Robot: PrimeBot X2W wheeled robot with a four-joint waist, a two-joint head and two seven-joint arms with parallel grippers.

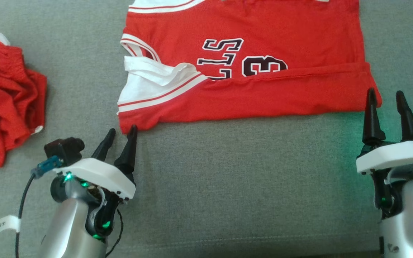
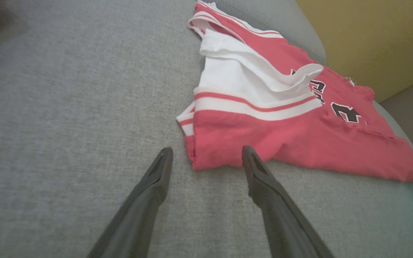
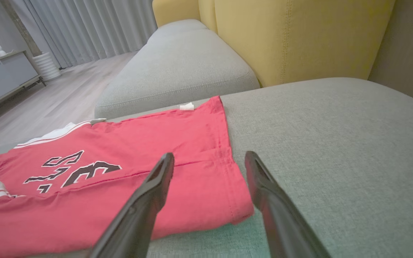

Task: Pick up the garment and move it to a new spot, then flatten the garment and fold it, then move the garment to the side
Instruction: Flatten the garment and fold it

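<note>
The unfolded half should go over the black lettering (image 1: 221, 58), so the robot's right gripper needs to pinch the red jersey by its hem corner (image 1: 355, 3) beside the white label.
A red basketball jersey (image 1: 256, 71) with white trim and black lettering lies on the grey sofa seat, its near edge folded over the lettering. My left gripper (image 1: 122, 132) stands open at the jersey's near left corner (image 2: 206, 154), fingertips just short of the cloth with nothing between them. My right gripper (image 1: 385, 95) is open at the near right corner (image 3: 228, 200); its left finger (image 3: 156, 182) overlaps the cloth in view, the right one sits past the edge over bare seat.
A crumpled red mesh garment (image 1: 2, 100) lies at the far left of the seat (image 1: 249, 186). Yellow back cushions (image 3: 299, 36) rise behind, and another grey cushion (image 3: 177, 68) adjoins, with floor beyond it.
</note>
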